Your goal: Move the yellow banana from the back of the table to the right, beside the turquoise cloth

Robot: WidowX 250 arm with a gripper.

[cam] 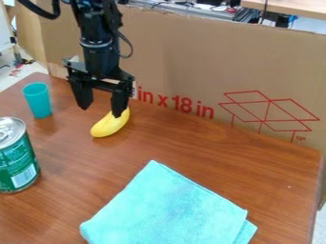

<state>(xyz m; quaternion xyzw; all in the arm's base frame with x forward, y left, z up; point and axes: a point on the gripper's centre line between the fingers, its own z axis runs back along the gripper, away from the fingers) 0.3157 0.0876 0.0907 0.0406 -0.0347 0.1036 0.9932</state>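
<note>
My gripper is to grab the yellow banana-shaped object by its curved middle next, and then set it down beside the turquoise cloth.
The black gripper (102, 108) hangs in the upper left of the camera view, pointing down with its two fingers spread well apart and nothing between them. Below it and slightly right lies a yellow banana-shaped object (109, 126) on the wooden table. The right fingertip overlaps the upper end of the yellow object in the view; whether they touch, I cannot tell. To the left of the gripper stands a teal cup (38, 101).
A green can (16, 157) stands at the left edge. A folded turquoise cloth (168, 209) lies at the front of the wooden table (274, 176). A cardboard panel (191, 62) rises along the back edge.
</note>
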